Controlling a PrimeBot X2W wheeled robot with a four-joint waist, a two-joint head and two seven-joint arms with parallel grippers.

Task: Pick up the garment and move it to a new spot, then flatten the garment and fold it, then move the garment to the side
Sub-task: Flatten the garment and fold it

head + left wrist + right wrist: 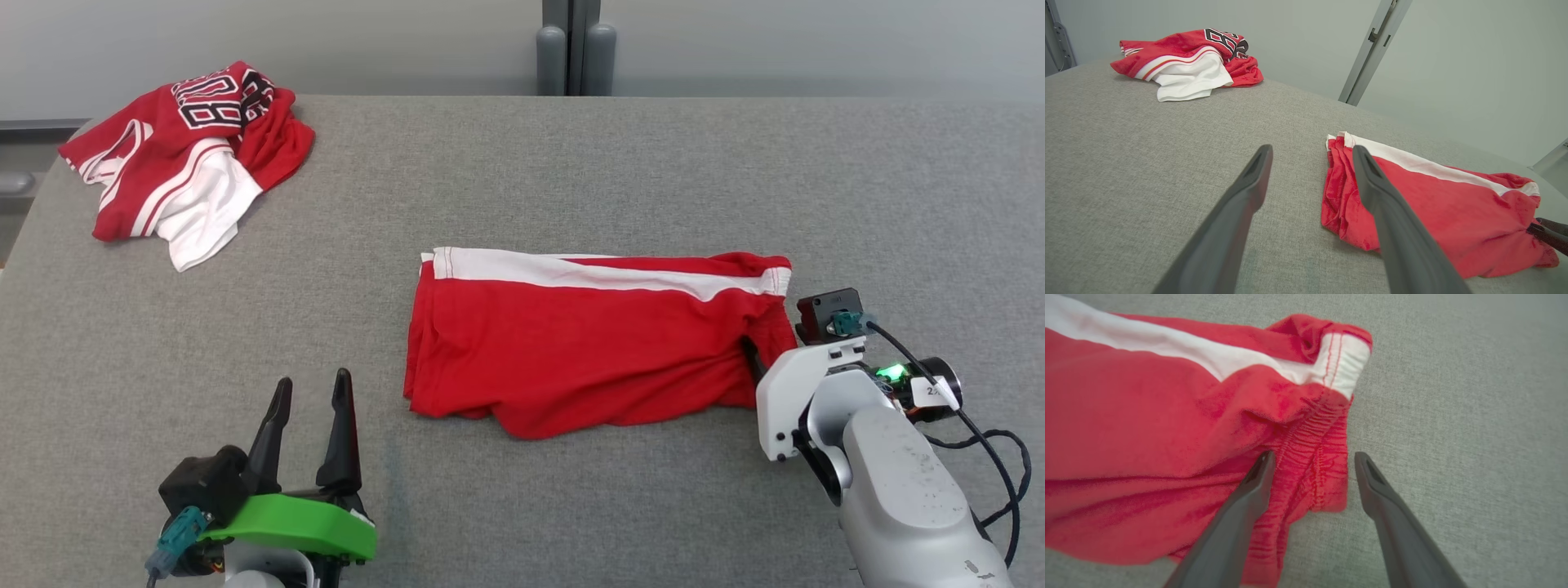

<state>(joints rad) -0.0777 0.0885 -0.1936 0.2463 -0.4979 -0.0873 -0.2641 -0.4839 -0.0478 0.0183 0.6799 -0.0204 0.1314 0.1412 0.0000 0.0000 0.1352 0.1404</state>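
The red shorts need to be folded and moved aside. My right gripper should next pinch them by their gathered elastic waistband [774, 323], and then it can fold the shorts [578, 343].
The garment [588, 343], red shorts with a white side stripe, lies folded into a long rectangle in the middle of the grey table [571, 163]. My right gripper [1314, 455] stands open at the shorts' right end. The gathered waistband [1310, 457] lies between its fingers, one finger over the red cloth, the other over bare table. In the head view the right gripper [755, 351] is mostly hidden by its wrist and the cloth edge. My left gripper [313, 378] is open and holds nothing, hovering left of the garment [1433, 204] near the front edge.
A second garment, a crumpled red and white jersey [188, 155] with black numbers, lies at the table's far left corner, also in the left wrist view as the jersey [1188, 61]. A grey post [574, 49] stands behind the table's far edge. A black cable [980, 441] hangs by my right wrist.
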